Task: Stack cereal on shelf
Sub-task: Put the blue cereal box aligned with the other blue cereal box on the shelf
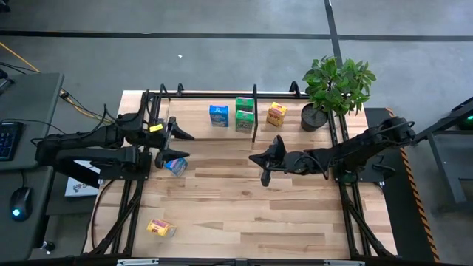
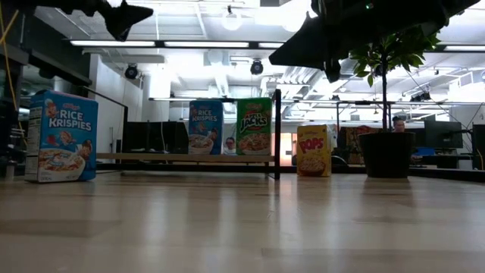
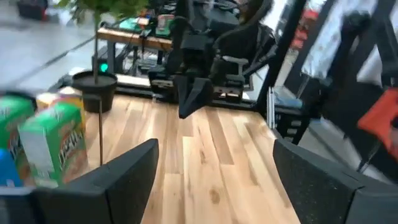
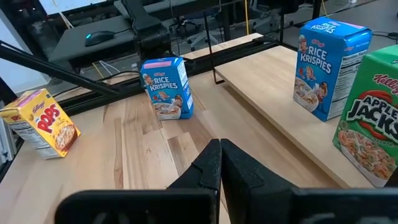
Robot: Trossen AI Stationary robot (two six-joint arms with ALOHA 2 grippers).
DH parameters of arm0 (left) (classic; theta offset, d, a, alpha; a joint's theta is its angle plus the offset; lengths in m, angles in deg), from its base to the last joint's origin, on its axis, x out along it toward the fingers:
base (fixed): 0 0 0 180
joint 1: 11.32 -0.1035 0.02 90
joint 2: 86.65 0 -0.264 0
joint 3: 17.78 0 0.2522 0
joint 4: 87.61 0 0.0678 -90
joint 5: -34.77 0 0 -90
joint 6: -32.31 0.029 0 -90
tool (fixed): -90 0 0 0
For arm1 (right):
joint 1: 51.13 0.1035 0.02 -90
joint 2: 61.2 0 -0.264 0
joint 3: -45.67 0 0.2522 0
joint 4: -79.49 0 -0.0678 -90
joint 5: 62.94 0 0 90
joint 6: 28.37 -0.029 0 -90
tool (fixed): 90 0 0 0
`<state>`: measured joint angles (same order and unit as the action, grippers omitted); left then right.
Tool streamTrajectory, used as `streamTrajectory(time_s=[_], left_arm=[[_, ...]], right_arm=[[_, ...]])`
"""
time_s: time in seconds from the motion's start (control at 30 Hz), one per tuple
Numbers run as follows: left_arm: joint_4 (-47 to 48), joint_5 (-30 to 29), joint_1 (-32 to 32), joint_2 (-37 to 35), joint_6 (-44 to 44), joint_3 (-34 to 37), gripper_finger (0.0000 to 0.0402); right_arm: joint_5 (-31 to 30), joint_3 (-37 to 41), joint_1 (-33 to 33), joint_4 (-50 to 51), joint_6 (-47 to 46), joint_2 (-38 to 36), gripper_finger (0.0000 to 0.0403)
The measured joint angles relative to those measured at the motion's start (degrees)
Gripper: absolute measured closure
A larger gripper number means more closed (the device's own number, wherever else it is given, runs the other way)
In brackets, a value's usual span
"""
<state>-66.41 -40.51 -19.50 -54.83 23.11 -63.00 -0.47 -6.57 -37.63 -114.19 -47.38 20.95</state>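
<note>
The robot's left gripper next needs to grab the table's blue cereal box by its top end (image 1: 175,164), to stack the box on the shelf (image 1: 199,118).
My left gripper (image 1: 179,145) is open and raised above the table's left part, just beyond a blue cereal box (image 1: 176,166) that stands on its base on the tabletop (image 2: 61,136). My right gripper (image 1: 253,157) is shut and hovers over the table's middle, touching nothing. On the shelf board (image 1: 196,118), left of the black divider (image 1: 255,111), stand a blue box (image 1: 218,115) and two green boxes (image 1: 244,113). A yellow box (image 1: 276,114) stands just right of the divider. Another yellow box (image 1: 160,227) stands upright on the table near the front left.
A potted plant (image 1: 329,92) stands at the far right corner beside the shelf. Black frame bars (image 1: 344,199) run along the table's left and right sides. Bare wood (image 1: 244,214) lies between the grippers and the near edge. A desk with a mouse (image 1: 21,199) is off to the left.
</note>
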Motion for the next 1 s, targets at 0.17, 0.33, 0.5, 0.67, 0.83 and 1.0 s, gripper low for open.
streamTrajectory(time_s=[0.17, 0.33, 0.5, 0.67, 0.83, 1.0], left_arm=[[16.7, -5.1, 0.2, 1.8, -10.7, -5.9, 0.0094], [41.1, -15.0, 2.0, 6.7, -20.3, -14.6, 0.0094], [52.8, -17.9, 5.6, 12.3, -31.9, -16.5, 0.0095], [57.3, -22.6, 9.8, 16.9, -37.5, -16.5, 0.0095], [57.9, -25.6, 12.5, 19.2, -41.7, -16.5, 0.0095], [57.9, -25.4, 15.0, 20.7, -45.0, -16.5, 0.0095]], right_arm=[[0.0, 0.0, 0.0, 0.3, 0.0, 0.0, 0.0403], [0.0, 0.0, 0.0, 0.6, 1.1, 0.0, 0.0403], [0.0, 0.0, 0.0, 0.6, 1.4, 0.0, 0.0403], [0.0, 0.0, 0.0, 1.1, 1.5, 0.0, 0.0403], [0.0, 0.0, 0.0, 2.1, 1.5, 0.1, 0.0403], [0.1, 0.0, 0.0, 2.5, 1.2, 0.1, 0.0403]])
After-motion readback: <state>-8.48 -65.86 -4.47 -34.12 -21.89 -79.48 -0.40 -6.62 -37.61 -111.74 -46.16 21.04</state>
